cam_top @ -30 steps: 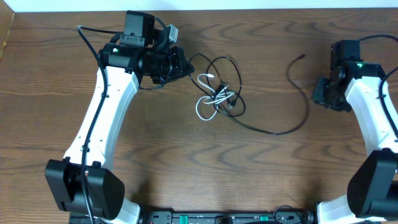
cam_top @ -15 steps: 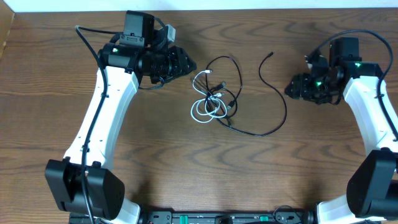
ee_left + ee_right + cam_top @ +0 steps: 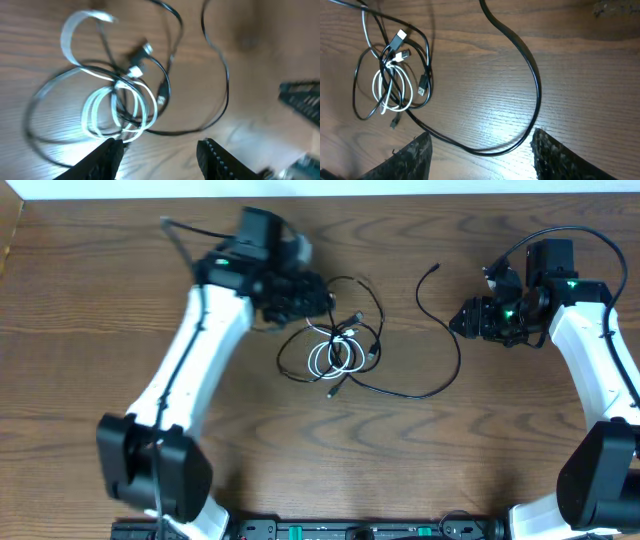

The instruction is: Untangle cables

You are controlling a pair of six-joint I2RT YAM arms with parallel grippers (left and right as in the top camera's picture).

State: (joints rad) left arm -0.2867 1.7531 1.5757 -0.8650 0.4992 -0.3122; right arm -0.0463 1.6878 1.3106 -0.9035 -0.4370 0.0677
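The left gripper grabs the white cable by its coil (image 3: pixel 337 358) next, leaving its plug ends free, to untangle it from the black cable (image 3: pixel 415 395).
The white cable (image 3: pixel 318 365) lies in a small coil at the table's middle, tangled with loops of the black cable (image 3: pixel 415 395), whose long tail curves right and up to a free plug end. My left gripper (image 3: pixel 325 300) is open and empty, just above and left of the tangle. In the left wrist view the white coil (image 3: pixel 89 112) and black cable (image 3: pixel 225 90) lie ahead of the open left gripper (image 3: pixel 162 157). My right gripper (image 3: pixel 455 320) is open by the tail. In the right wrist view the black cable (image 3: pixel 537 90) curves between the spread fingertips of the right gripper (image 3: pixel 480 150), not gripped; the white coil (image 3: pixel 376 87) is at the left.
Brown wooden table (image 3: pixel 300 450). Its back edge runs along the top of the overhead view. Thick black robot wires loop over both arms. The left arm's white link (image 3: pixel 190 370) crosses the table's left half.
My left arm has swung right toward the tangle. The tangle has shifted a little and a black loop has spread out to its left. My right gripper has moved left, now steady.
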